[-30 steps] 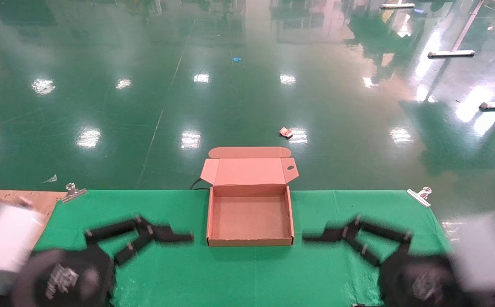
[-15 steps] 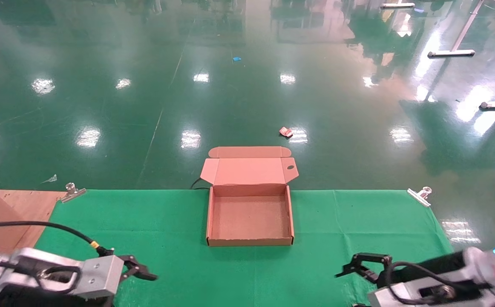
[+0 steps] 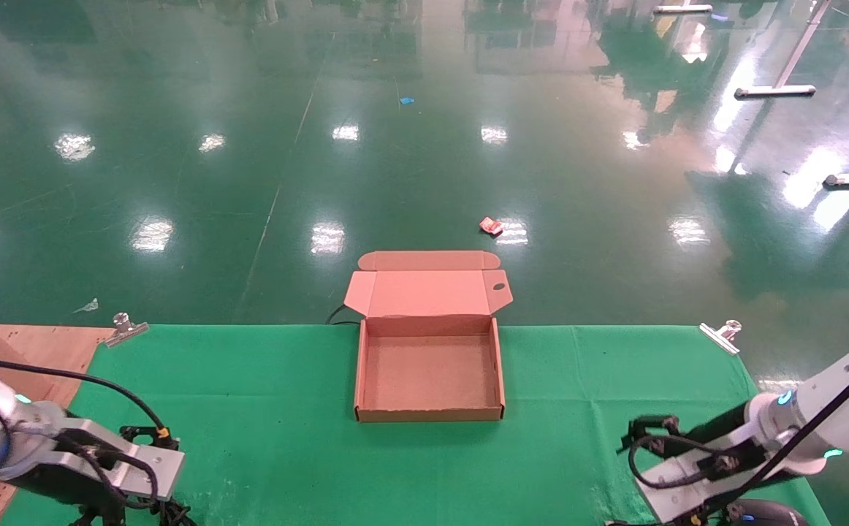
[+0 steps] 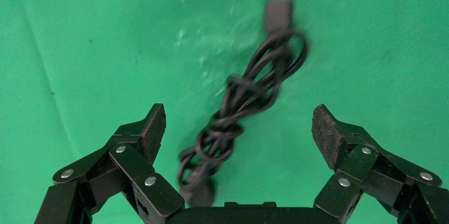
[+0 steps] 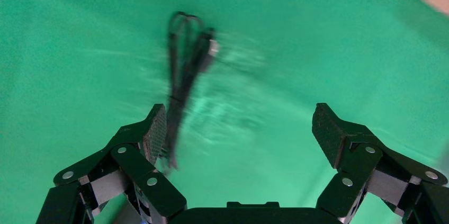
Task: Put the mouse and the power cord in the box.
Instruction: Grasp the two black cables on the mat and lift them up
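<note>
The right gripper grabs the bundled cable around its gathered middle [image 5: 180, 95] next, where its pieces draw together. The loops at one end of the cable spread slack.
The box [image 3: 428, 372] lies open and empty at the middle of the green table, its lid [image 3: 428, 292] folded back over the far edge. The power cord [image 4: 243, 97], a black coil with a chunky plug [image 4: 278, 15], lies on the cloth directly under my left gripper [image 4: 238, 123], which is open above it without touching. My right gripper [image 5: 239, 121] is open over the cloth, and the mouse's thin bundled cable [image 5: 182, 75] runs past one finger. The mouse [image 3: 760, 513] shows partly at the near right edge in the head view.
The left arm [image 3: 66, 456] is at the near left corner and the right arm [image 3: 760, 431] at the near right. Metal clips [image 3: 125, 329] [image 3: 720, 332] pin the cloth at the far corners. A wooden board [image 3: 30, 351] lies left of the cloth.
Both arms have drawn back from beside the box to the table's near corners. The left gripper now hangs over the power cord, the right by the mouse's cable.
</note>
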`<state>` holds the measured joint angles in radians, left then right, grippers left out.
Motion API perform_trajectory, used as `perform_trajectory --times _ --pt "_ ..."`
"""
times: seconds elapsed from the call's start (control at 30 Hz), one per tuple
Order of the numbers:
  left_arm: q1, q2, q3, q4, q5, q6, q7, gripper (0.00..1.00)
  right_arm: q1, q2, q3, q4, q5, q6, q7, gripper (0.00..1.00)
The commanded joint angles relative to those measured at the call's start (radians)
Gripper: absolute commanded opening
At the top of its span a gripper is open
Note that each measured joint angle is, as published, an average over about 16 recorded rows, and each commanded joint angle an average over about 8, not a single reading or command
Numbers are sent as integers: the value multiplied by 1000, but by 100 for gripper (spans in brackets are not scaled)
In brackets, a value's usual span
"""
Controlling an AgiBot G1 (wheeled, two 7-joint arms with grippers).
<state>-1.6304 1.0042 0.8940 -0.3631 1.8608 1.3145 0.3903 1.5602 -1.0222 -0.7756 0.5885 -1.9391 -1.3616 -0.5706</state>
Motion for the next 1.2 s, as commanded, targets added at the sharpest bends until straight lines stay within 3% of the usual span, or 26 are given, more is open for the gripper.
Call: perform_trajectory --times 0.03,0.33,0.63,0.67,0.7,0.77,0.93,1.0,1.03,1.2 --pt "-3 31 10 58 22 -49 46 100 10 -27 -12 -77 -17 16 -37 100" --pt "16 87 -6 204 14 -253 122 100 39 -114 -27 -312 -37 91 -161 100" --pt "13 97 -28 274 -18 -265 174 100 53 -153 -21 -448 -27 131 -239 100" --pt "12 95 -31 280 -23 -259 179 98 53 -156 -21 -457 -27 134 -246 100" --pt "11 93 -35 285 -29 -253 184 88 53 -158 -21 -467 -27 137 -253 99" --pt "10 90 -41 295 -38 -240 193 63 53 -161 -21 -483 -27 144 -266 88" --pt "9 87 -47 311 -47 -217 218 2 57 -164 -20 -514 -26 165 -291 25" --pt "9 88 -46 316 -47 -214 225 0 60 -165 -19 -524 -25 172 -297 4" --pt "8 89 -46 318 -46 -213 228 0 62 -165 -18 -529 -24 175 -300 0" --pt "6 97 -42 328 -42 -214 239 0 67 -165 -17 -547 -22 187 -313 0"
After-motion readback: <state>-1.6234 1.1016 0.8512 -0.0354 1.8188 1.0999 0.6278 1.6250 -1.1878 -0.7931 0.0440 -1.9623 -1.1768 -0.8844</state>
